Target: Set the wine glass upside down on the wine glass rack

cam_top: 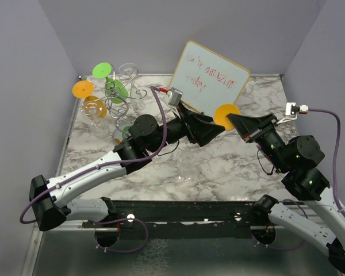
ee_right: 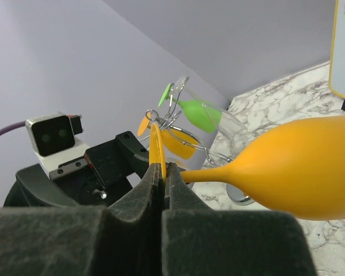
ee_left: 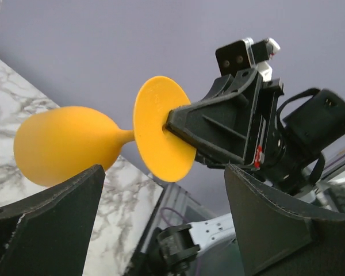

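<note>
I need to grab the orange wine glass next with my left gripper, by its foot rim opposite my right gripper. The wine glass's stem then stays free to slide into the rack (cam_top: 119,95).
An orange wine glass hangs upside down in the air. My right gripper (cam_top: 234,119) (ee_right: 163,168) is shut on the rim of its round foot (cam_top: 225,114) (ee_right: 155,144), and its bowl (ee_right: 302,172) points away from it. My left gripper (cam_top: 217,130) (ee_left: 164,172) is open, with its fingers spread just beside the glass's foot (ee_left: 160,129), not touching it. The silver wire wine glass rack (cam_top: 119,95) (ee_right: 173,122) stands at the far left and holds green and orange glasses upside down.
A whiteboard (cam_top: 211,77) with red writing leans on the back wall behind the grippers. A clear glass (cam_top: 186,165) stands on the marble table near the left arm. Grey walls close in the left, back and right sides.
</note>
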Motion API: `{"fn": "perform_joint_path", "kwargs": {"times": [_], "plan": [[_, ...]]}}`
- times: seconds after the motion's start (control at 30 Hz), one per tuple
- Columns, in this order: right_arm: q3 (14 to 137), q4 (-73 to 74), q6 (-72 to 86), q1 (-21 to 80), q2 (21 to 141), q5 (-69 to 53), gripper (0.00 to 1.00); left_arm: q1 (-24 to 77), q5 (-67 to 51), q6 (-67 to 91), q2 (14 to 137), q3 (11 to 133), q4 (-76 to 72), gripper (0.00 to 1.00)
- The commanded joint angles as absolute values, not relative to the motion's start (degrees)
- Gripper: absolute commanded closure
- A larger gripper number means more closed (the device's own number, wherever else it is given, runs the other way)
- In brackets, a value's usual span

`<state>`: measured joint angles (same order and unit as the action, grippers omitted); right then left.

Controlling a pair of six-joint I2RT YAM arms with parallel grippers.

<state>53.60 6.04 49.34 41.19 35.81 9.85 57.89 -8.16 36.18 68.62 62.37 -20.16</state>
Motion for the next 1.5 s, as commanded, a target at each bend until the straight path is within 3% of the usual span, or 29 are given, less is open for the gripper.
{"fn": "perform_joint_path", "kwargs": {"times": [0.0,0.53,0.73,0.83,0.97,1.07,1.17,1.33,1.47], "plan": [[53.0,4.3,45.2,41.4,34.6,10.6,1.0,58.2,-3.0,51.0,69.1,66.5,-15.5,0.15],[51.8,3.1,43.4,41.4,33.8,6.2,1.0,58.2,-4.4,55.2,73.0,71.8,-9.7,0.68],[51.7,2.9,43.4,41.4,33.9,4.9,1.0,58.2,-5.4,54.6,73.4,72.5,-9.0,0.74],[50.7,1.6,43.5,41.4,33.2,4.6,0.99,58.2,-5.8,54.4,73.5,72.6,-8.9,0.81],[50.2,0.8,43.5,41.4,32.6,4.4,1.0,58.2,-6.2,53.7,73.4,73.2,-9.0,0.99],[50.7,0.9,42.7,41.4,32.5,4.0,0.99,58.2,-5.8,52.4,73.1,73.5,-8.7,1.0],[51.5,2.2,42.0,41.4,32.3,5.0,0.88,58.1,-5.3,51.1,72.8,74.0,-8.4,1.0],[52.0,3.3,41.1,41.4,31.0,7.4,0.58,56.8,-7.3,49.1,73.3,76.5,-7.7,1.0],[51.9,3.1,41.0,41.4,30.0,8.6,0.5,51.9,-13.7,52.1,74.9,77.8,-8.0,1.0]]}}
